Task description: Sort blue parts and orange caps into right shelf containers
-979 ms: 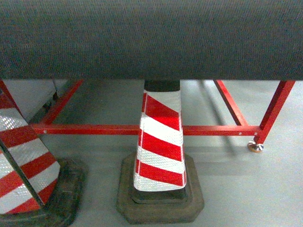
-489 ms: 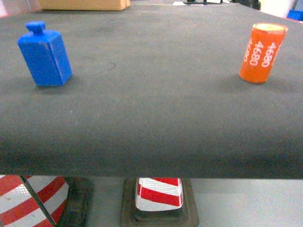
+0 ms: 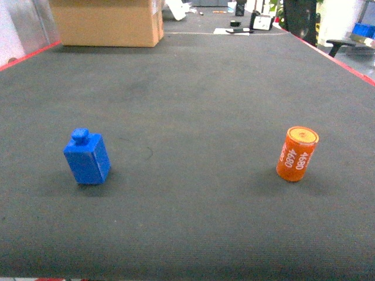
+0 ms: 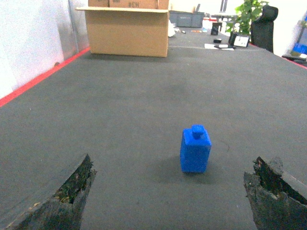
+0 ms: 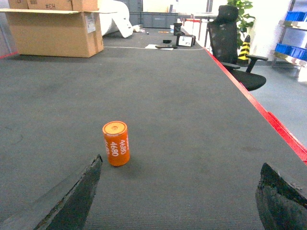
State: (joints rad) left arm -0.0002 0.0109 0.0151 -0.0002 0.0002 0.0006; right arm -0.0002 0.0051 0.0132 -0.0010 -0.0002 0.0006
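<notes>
I need to sort the orange cap into the cap's shelf container, so I should grab it next by its round printed side (image 3: 296, 157) with my right gripper.
A blue part (image 3: 88, 158), a small block with a knob on top, stands upright on the left of the dark table mat. In the left wrist view the blue part (image 4: 195, 148) stands a little ahead of my left gripper (image 4: 173, 159), slightly right of centre; the jaws are wide open and empty. An orange cap (image 3: 297, 154), a cylinder printed 4680, stands upright on the right. My right gripper (image 5: 182, 161) is open and empty, and the orange cap (image 5: 116, 143) stands ahead near its left finger (image 5: 72, 201). Blue shelf containers (image 5: 293, 17) show far off at the right. Neither gripper shows in the head view.
A cardboard box (image 3: 106, 22) sits at the table's far left end. Small items (image 3: 261, 20) lie at the far end. The table's red edge (image 5: 283, 134) runs along the right side, with a black office chair (image 5: 232, 33) beyond it.
The head view has swung up from the striped cones and red frame under the table to the tabletop. The blue part and orange cap now appear farther off and lower in view.
</notes>
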